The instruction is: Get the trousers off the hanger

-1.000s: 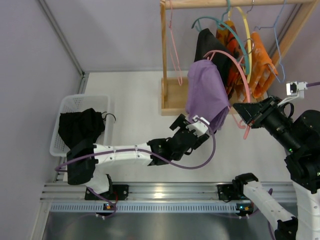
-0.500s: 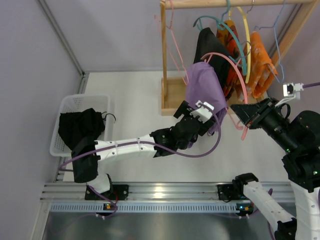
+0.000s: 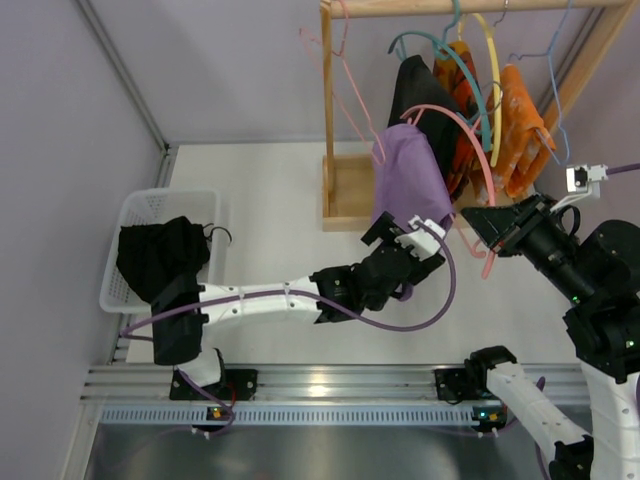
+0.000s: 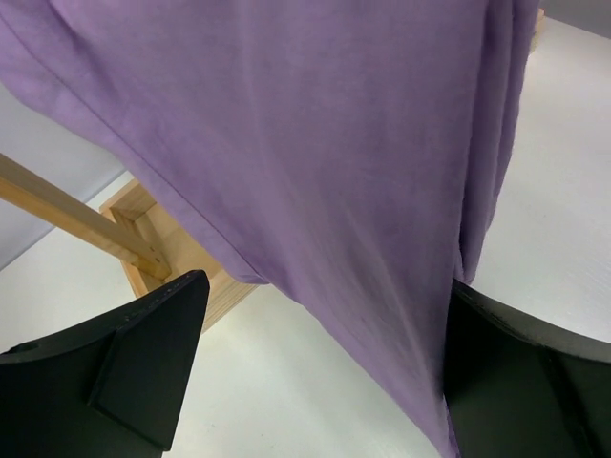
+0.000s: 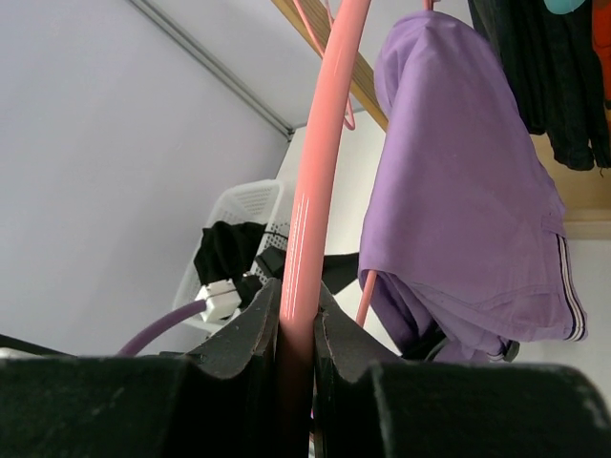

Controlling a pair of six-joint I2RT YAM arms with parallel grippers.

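Note:
The purple trousers need to come off the pink hanger. My left gripper should grab them by the hanging cloth [image 4: 399,355] above their lower edge and pull them off it.
Purple trousers [image 3: 408,186] hang folded over a pink hanger [image 3: 472,135], held off the wooden rack. They fill the top of the left wrist view [image 4: 334,143] and show at the right of the right wrist view [image 5: 468,210]. My right gripper [image 3: 487,222] is shut on the pink hanger's arm [image 5: 315,191]. My left gripper [image 3: 408,240] is open at the trousers' lower edge, the cloth hanging between its jaws and touching the right finger [image 4: 516,372].
A wooden rack [image 3: 340,190] holds black [image 3: 415,85] and orange garments [image 3: 515,120] on several hangers. A white basket [image 3: 135,215] with black cloth stands at the left. A grey wall is at the left.
My left gripper has risen to the trousers' lower edge, then shifted right under them. The right gripper holds the hanger almost still.

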